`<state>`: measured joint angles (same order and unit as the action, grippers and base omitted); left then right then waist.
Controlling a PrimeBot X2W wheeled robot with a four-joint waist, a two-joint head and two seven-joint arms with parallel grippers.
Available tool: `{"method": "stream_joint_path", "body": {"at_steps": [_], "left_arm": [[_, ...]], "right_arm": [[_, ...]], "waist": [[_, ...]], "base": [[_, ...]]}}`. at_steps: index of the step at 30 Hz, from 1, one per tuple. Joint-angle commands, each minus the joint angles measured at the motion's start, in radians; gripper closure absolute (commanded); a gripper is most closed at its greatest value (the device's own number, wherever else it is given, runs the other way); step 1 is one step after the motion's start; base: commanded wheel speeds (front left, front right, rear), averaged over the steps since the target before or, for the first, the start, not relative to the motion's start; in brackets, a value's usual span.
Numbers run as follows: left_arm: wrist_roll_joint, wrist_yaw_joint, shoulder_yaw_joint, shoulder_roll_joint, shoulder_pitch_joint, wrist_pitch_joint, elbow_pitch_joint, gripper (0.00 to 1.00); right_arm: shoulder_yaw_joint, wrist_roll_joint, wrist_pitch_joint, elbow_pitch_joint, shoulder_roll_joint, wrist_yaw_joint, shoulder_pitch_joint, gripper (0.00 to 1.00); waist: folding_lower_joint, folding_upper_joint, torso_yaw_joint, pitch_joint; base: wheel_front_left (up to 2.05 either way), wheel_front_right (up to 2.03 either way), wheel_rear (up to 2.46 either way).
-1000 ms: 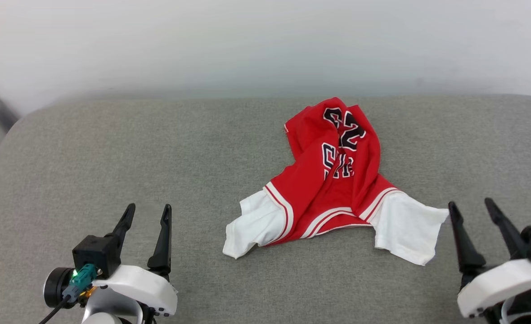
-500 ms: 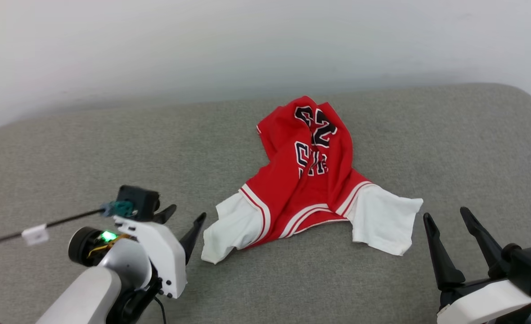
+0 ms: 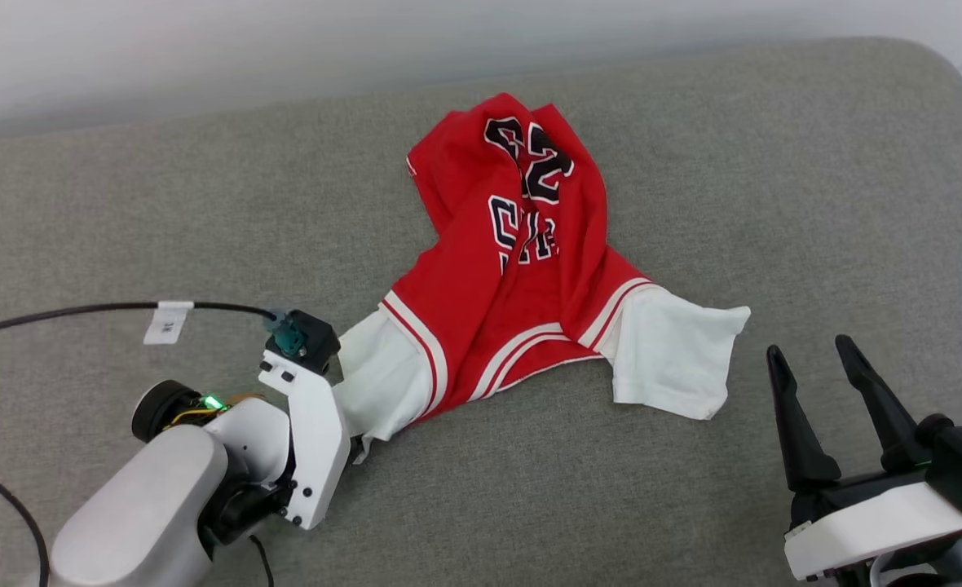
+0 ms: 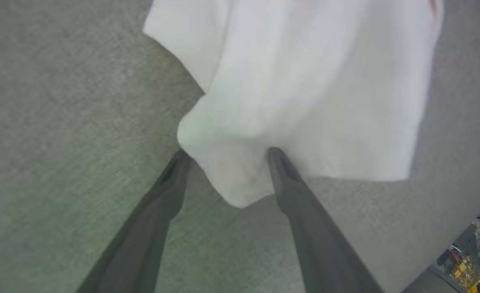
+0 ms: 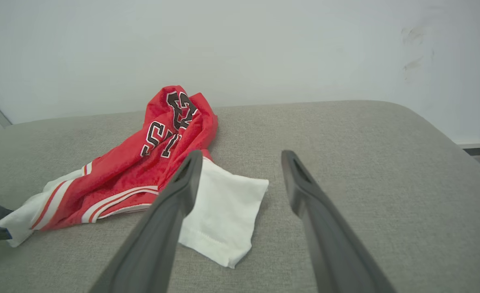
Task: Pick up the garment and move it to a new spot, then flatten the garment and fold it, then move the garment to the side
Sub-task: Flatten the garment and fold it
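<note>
The left gripper grabs the white sleeve by its jutting corner tip (image 3: 362,454) next, because the rest of the sleeve (image 3: 390,381) spreads flat and wide.
The garment (image 3: 522,269) lies crumpled on the grey padded surface (image 3: 774,187), red body bunched up with the black-and-white print on top and a white sleeve spread out on each side. My left arm (image 3: 306,416) reaches down over the left white sleeve (image 3: 379,375). In the left wrist view the left gripper (image 4: 228,154) is open, and a corner of that sleeve (image 4: 305,89) lies between its fingertips. My right gripper (image 3: 809,350) stands open at the lower right, just right of the other white sleeve (image 3: 677,359) and apart from it. The right wrist view looks past the right gripper (image 5: 242,154) at the garment (image 5: 142,171).
A black cable (image 3: 81,314) with a white tag (image 3: 167,322) runs across the surface to my left wrist. A pale wall (image 5: 240,49) rises behind the surface. The surface's rounded corner (image 3: 950,69) is at the far right.
The head camera has tilted and turned, so the whole picture shifted. My left arm swung forward and right, tipped down, and brought its open fingers to the left sleeve. The right gripper stays open.
</note>
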<state>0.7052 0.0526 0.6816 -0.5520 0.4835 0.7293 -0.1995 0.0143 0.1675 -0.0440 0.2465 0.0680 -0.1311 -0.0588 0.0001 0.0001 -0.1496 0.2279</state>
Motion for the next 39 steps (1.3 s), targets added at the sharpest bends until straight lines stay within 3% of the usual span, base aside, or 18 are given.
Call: {"method": "stream_joint_path", "body": {"at_steps": [1, 5, 6, 7, 8, 9, 14, 19, 28, 39], "left_arm": [[0.009, 0.002, 0.016, 0.008, -0.005, 0.021, -0.022, 0.00], [0.022, 0.022, 0.075, 0.027, -0.036, 0.099, -0.062, 0.00], [0.021, 0.025, 0.088, 0.031, -0.041, 0.110, -0.068, 0.04], [0.026, 0.026, 0.094, 0.038, -0.047, 0.114, -0.072, 0.59], [0.031, 0.026, 0.100, 0.045, -0.051, 0.119, -0.074, 0.93], [0.031, 0.027, 0.101, 0.050, -0.051, 0.112, -0.073, 1.00], [-0.007, 0.008, 0.081, 0.052, -0.028, 0.039, -0.071, 1.00], [-0.029, -0.023, 0.043, 0.059, -0.010, -0.062, -0.054, 1.00], [-0.046, -0.080, -0.024, 0.057, 0.003, -0.191, 0.056, 1.00], [-0.083, -0.095, -0.026, 0.079, 0.033, -0.269, 0.142, 1.00]], "right_arm": [[-0.001, 0.007, 0.006, -0.005, -0.005, 0.001, 0.012, 0.00], [-0.009, 0.010, 0.013, -0.012, -0.008, 0.001, 0.023, 0.00], [-0.013, 0.011, 0.013, -0.014, -0.008, 0.001, 0.024, 0.00], [-0.018, 0.011, 0.011, -0.017, -0.008, 0.001, 0.027, 0.00], [-0.024, 0.014, 0.007, -0.018, -0.008, 0.001, 0.031, 0.00], [-0.032, 0.018, 0.002, -0.019, -0.008, 0.001, 0.033, 0.00], [-0.110, 0.060, -0.064, -0.058, 0.011, 0.001, 0.023, 0.00], [-0.150, 0.118, -0.213, -0.119, 0.061, 0.001, 0.010, 0.00], [-0.096, 0.254, -0.561, -0.243, 0.165, 0.001, 0.112, 0.00], [0.012, 0.314, -0.714, -0.448, 0.206, 0.001, 0.273, 0.00]], "waist": [[-0.0001, -0.0001, -0.005, 0.015], [-0.0001, -0.0001, -0.003, 0.029], [-0.0001, -0.0001, -0.003, 0.031], [-0.0001, -0.0001, -0.001, 0.031], [-0.0001, -0.0001, 0.000, 0.030], [-0.0001, -0.0001, 0.002, 0.029], [-0.0001, -0.0001, 0.026, 0.012], [-0.0001, -0.0001, 0.057, -0.011], [-0.0001, -0.0001, 0.129, -0.002], [-0.0001, -0.0001, 0.202, 0.039]], "base": [[0.00, 0.00, 0.00], [0.00, 0.00, 0.00], [0.00, 0.00, 0.00], [0.00, 0.00, 0.00], [0.00, 0.00, 0.00], [0.00, 0.00, 0.00], [0.00, 0.00, 0.00], [0.00, 0.00, 0.00], [0.00, 0.00, 0.00], [0.00, 0.00, 0.00]]}}
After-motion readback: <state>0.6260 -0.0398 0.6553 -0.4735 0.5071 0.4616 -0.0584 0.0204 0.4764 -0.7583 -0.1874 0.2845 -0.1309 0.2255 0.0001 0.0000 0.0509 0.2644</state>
